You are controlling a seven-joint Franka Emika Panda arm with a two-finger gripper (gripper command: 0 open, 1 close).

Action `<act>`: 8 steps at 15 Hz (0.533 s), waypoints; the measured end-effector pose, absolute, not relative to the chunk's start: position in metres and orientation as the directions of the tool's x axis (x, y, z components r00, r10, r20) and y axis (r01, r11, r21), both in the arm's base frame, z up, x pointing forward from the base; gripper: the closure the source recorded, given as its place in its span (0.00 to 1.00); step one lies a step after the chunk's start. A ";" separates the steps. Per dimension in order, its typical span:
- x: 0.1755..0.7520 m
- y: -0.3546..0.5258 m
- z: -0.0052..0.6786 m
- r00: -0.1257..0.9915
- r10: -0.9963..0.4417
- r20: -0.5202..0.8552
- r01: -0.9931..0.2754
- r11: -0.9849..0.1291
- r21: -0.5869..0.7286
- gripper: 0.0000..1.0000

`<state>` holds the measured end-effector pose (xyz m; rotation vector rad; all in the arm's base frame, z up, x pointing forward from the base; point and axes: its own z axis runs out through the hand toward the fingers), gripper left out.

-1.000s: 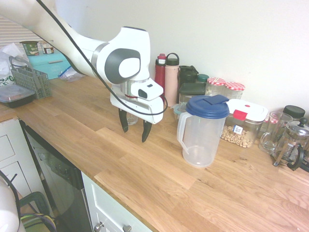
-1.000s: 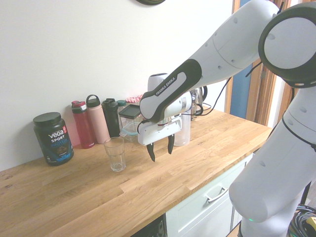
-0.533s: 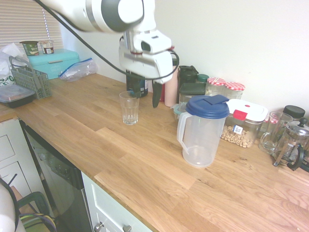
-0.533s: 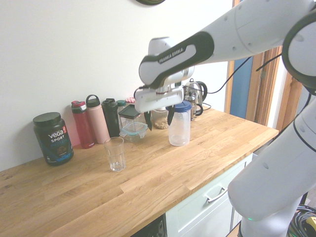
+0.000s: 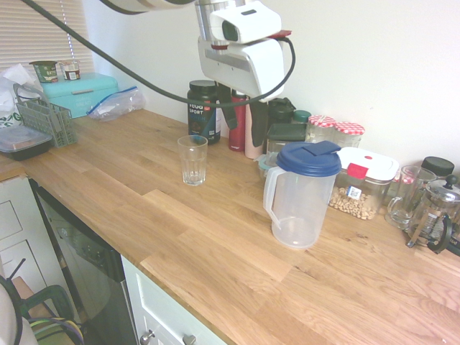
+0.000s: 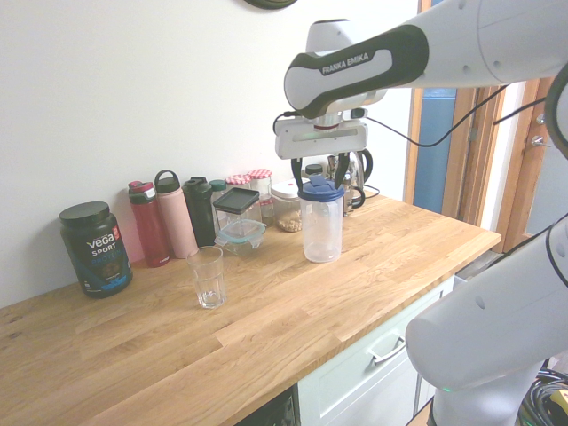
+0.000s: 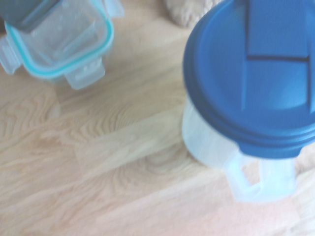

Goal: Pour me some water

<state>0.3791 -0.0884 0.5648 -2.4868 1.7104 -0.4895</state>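
The pitcher's round blue lid and body are too wide for my fingers. I will next grab the pitcher by its slim plastic handle (image 7: 265,189) with my gripper to pour.
A clear plastic pitcher (image 5: 300,194) with a blue lid (image 7: 251,73) stands on the wooden counter (image 5: 215,237); its handle (image 7: 261,177) faces the counter's front edge. I cannot tell how much water is in it. An empty drinking glass (image 5: 192,159) stands apart to its left in the first exterior view. My gripper (image 5: 242,122) hangs open and empty, high above the counter. In the second exterior view the gripper (image 6: 323,170) is just above the pitcher (image 6: 320,226), and the glass (image 6: 207,277) is well to its left.
Along the wall stand a dark protein tub (image 5: 203,111), several drink bottles (image 6: 164,222), red-lidded jars (image 5: 334,133), a nut container (image 5: 363,180) and a French press (image 5: 435,212). A small teal-rimmed box (image 7: 59,39) lies next to the pitcher. A grey rack (image 5: 47,118) sits far left.
My gripper rose from low beside the glass and travelled across toward the pitcher, staying open. The glass and pitcher have not moved.
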 end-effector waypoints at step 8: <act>0.355 -0.133 0.482 0.418 -0.870 0.264 -0.828 -0.484 -0.284 0.00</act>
